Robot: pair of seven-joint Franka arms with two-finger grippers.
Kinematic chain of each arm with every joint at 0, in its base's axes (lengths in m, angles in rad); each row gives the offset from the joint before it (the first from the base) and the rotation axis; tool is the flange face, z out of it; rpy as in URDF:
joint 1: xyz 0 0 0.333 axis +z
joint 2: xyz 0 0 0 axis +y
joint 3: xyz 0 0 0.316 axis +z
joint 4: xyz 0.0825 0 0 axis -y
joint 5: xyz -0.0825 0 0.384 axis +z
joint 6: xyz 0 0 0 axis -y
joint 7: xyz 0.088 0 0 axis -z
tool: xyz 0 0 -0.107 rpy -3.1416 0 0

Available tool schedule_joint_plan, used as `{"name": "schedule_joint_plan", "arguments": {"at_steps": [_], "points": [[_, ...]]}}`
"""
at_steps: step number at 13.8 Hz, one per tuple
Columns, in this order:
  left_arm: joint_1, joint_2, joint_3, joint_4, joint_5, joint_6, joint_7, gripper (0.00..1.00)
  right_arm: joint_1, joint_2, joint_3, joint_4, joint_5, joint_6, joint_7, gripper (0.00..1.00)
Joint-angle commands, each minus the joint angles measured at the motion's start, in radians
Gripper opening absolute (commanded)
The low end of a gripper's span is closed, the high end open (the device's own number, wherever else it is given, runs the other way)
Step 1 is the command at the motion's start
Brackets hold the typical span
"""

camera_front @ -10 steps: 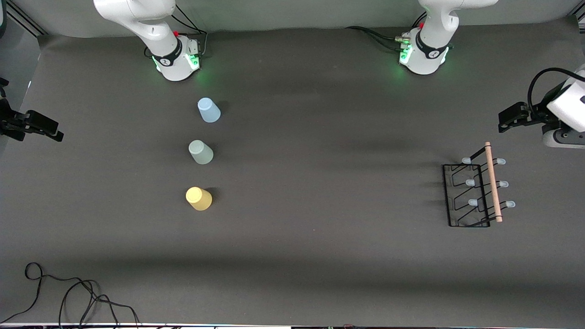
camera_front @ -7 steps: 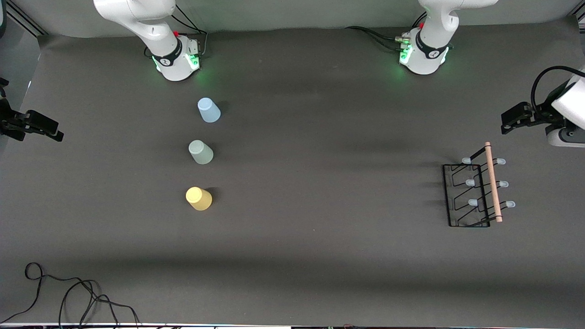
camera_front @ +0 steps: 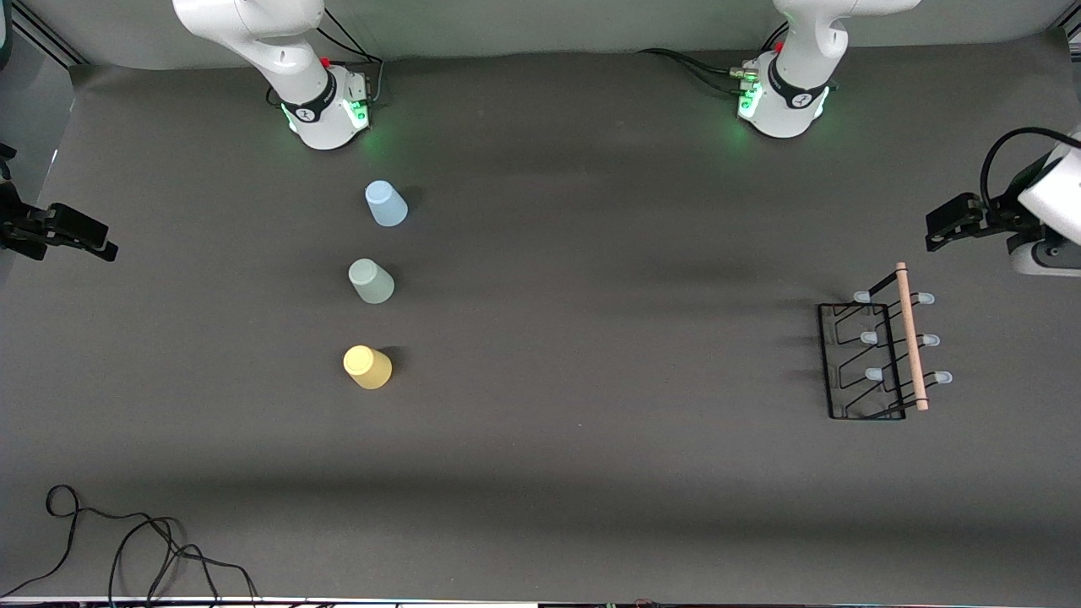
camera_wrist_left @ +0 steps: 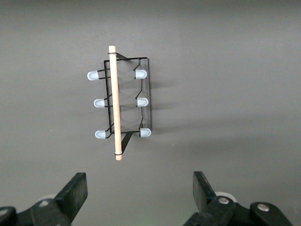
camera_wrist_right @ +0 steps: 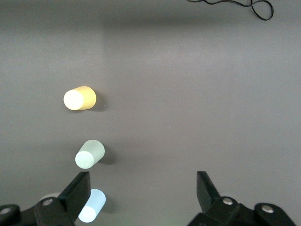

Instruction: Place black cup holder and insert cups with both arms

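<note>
I next need my left gripper to grab the black cup holder by its wooden rod point(camera_front: 911, 336), to place it ready for the cups.
The black cup holder point(camera_front: 878, 355) stands on the table near the left arm's end, its wooden rod point(camera_front: 911, 336) on top; it also shows whole in the left wrist view point(camera_wrist_left: 120, 103). Three cups stand in a row toward the right arm's end: light blue point(camera_front: 386, 203), grey-green point(camera_front: 372, 281), yellow point(camera_front: 367, 367). My left gripper point(camera_wrist_left: 140, 181) hangs open and empty over bare table, apart from the holder, at the picture's edge point(camera_front: 942, 226). My right gripper point(camera_wrist_right: 143, 181) is open and empty too, high over the table's end point(camera_front: 84, 239); the light blue cup point(camera_wrist_right: 92, 205) shows beside one finger.
A loose black cable point(camera_front: 127, 540) lies at the table's corner nearest the front camera, toward the right arm's end. The dark mat between the cups and the holder is bare. The arms' green-lit bases point(camera_front: 325, 114) stand along the table's edge farthest from the camera.
The left arm's hand has drifted a little toward its end of the table. The right arm, the cups and the holder have not moved.
</note>
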Motion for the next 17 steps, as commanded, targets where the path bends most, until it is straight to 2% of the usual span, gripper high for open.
{"name": "schedule_joint_plan", "arguments": {"at_steps": [1,5,6,7,10,13,16,17], "points": [[0.013,-0.010,0.006,-0.113,-0.002,0.137,0.014,0.98,-0.010,0.011,0.004,0.026,-0.011,-0.020,-0.014,1.00],[0.039,0.011,0.008,-0.260,0.001,0.309,0.045,0.95,-0.010,0.011,0.001,0.030,-0.012,-0.020,-0.014,1.00],[0.045,0.022,0.008,-0.274,0.001,0.326,0.049,0.92,-0.010,0.014,0.002,0.032,-0.011,-0.019,-0.010,1.00],[0.056,0.031,0.008,-0.277,0.001,0.335,0.049,0.83,-0.009,0.019,0.002,0.038,-0.009,-0.011,-0.001,1.00],[0.067,0.092,0.008,-0.285,0.011,0.379,0.118,0.79,-0.012,0.013,-0.006,0.067,0.012,-0.014,-0.008,1.00],[0.103,0.134,0.008,-0.320,0.011,0.415,0.180,0.64,-0.010,-0.007,-0.065,0.085,0.023,-0.016,-0.011,1.00],[0.111,0.178,0.008,-0.378,0.011,0.511,0.183,0.63,-0.010,-0.013,-0.070,0.153,0.023,-0.033,0.002,1.00],[0.113,0.186,0.008,-0.400,0.011,0.547,0.184,0.60,-0.010,0.000,-0.069,0.174,0.021,-0.033,0.002,1.00]]}}
